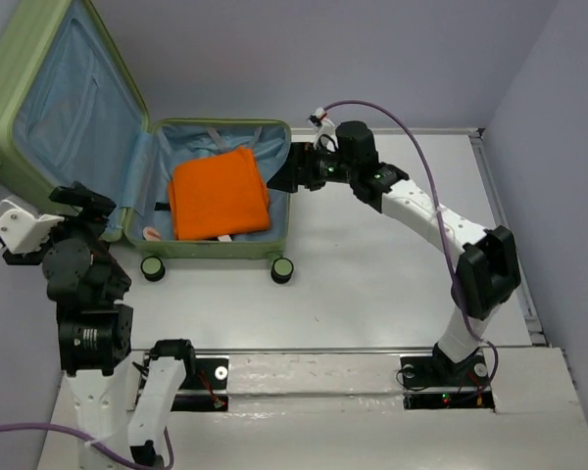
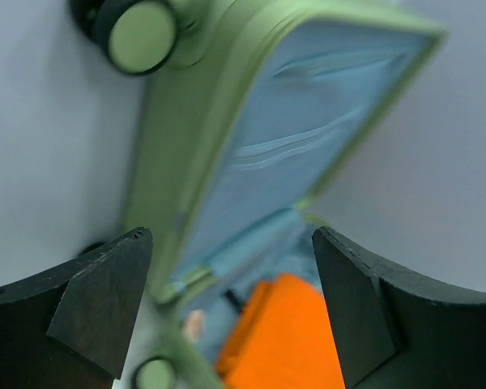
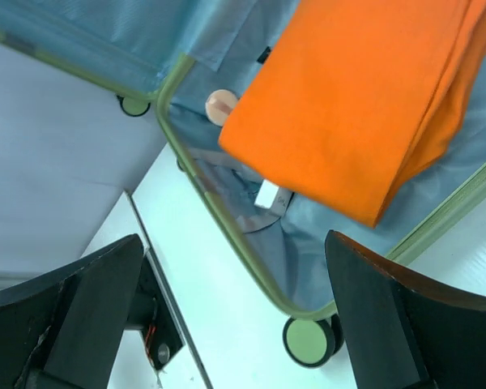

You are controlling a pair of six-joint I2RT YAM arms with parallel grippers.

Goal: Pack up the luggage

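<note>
The luggage (image 1: 216, 253) would stay where it is if I moved my right gripper sideways now, because my open fingers are above the base's rim (image 1: 288, 197).
The luggage (image 1: 216, 253) lies open on the table, its light-green lid (image 1: 69, 88) standing up at the left with blue lining showing. A folded orange cloth (image 1: 220, 193) rests in the base. My left gripper (image 1: 106, 213) is open and empty just outside the base's left corner, below the lid. In the left wrist view that gripper (image 2: 231, 237) frames the lid (image 2: 308, 113) and the cloth (image 2: 292, 340). My right gripper (image 1: 282, 168) is open and empty at the base's right wall. In the right wrist view it (image 3: 233, 241) hangs over the rim (image 3: 227, 235), the cloth (image 3: 356, 97) beyond.
Caster wheels (image 1: 282, 269) stick out at the luggage's near side. A small round peach item (image 3: 221, 105) and a white tag (image 3: 267, 194) lie in the base beside the cloth. A purple cable (image 1: 412, 137) arcs over the right arm. The table's raised edge (image 1: 490, 196) runs along the right.
</note>
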